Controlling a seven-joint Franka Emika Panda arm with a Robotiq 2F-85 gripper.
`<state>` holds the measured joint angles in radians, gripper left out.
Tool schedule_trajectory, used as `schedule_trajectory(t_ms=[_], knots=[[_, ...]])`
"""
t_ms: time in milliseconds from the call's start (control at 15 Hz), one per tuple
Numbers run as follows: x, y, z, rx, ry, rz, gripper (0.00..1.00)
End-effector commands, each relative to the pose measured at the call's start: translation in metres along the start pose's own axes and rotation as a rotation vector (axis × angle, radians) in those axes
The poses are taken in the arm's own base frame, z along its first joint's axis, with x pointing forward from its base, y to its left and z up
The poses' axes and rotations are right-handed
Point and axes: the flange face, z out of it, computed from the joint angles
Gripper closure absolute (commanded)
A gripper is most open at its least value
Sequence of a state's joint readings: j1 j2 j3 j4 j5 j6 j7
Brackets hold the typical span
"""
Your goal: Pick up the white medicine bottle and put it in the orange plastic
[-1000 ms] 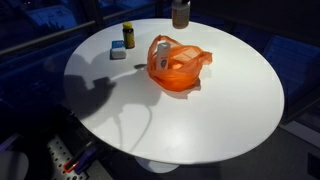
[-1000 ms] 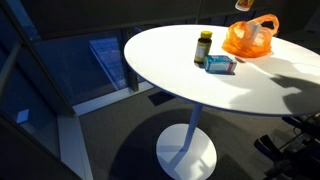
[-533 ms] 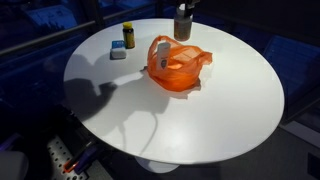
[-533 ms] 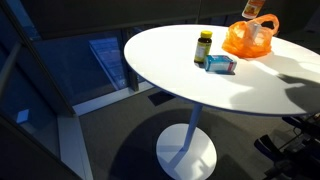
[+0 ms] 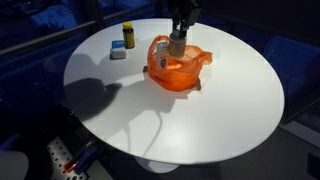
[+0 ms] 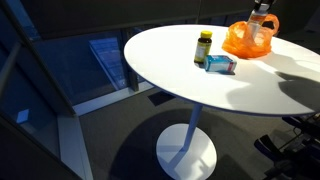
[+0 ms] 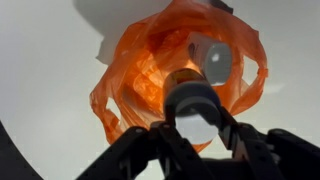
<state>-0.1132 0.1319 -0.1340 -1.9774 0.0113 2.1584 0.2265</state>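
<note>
My gripper now keeps holding the white medicine bottle and should lower it about 6 cm inside the orange bag before letting go, since its lower end only reaches the bag's rim [image 5: 181,66] [image 7: 118,80].
My gripper [image 5: 179,36] is shut on the white medicine bottle [image 5: 177,45], which has a white cap. It holds the bottle upright just above the open mouth of the orange plastic bag [image 5: 171,72] on the white round table [image 5: 230,120]. In the wrist view the bottle [image 7: 195,103] sits between my fingers [image 7: 196,128], right over the bag's opening [image 7: 145,70]. A white round object [image 7: 218,62] lies inside the bag. The other exterior view shows the bottle [image 6: 259,19] over the bag [image 6: 243,40].
A small bottle with a yellow cap [image 5: 128,36] and a small blue and white box [image 5: 118,51] stand near the table's far edge, away from the bag. They also show in an exterior view [image 6: 204,47] [image 6: 220,64]. Dark floor surrounds the table.
My gripper has come down with the bottle, from high behind the bag to just over the bag's opening. Nothing else on the table has moved.
</note>
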Motion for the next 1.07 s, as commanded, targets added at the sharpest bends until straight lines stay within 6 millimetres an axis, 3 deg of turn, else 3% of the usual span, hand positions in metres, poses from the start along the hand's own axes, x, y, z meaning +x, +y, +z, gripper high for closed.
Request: schedule_trajectory(t_ms=[0, 1000], knots=[[0.002, 0.002, 0.010, 0.009, -0.005, -0.009, 0.81], [0.015, 0.000, 0.058, 0.020, -0.047, -0.045, 0.81]])
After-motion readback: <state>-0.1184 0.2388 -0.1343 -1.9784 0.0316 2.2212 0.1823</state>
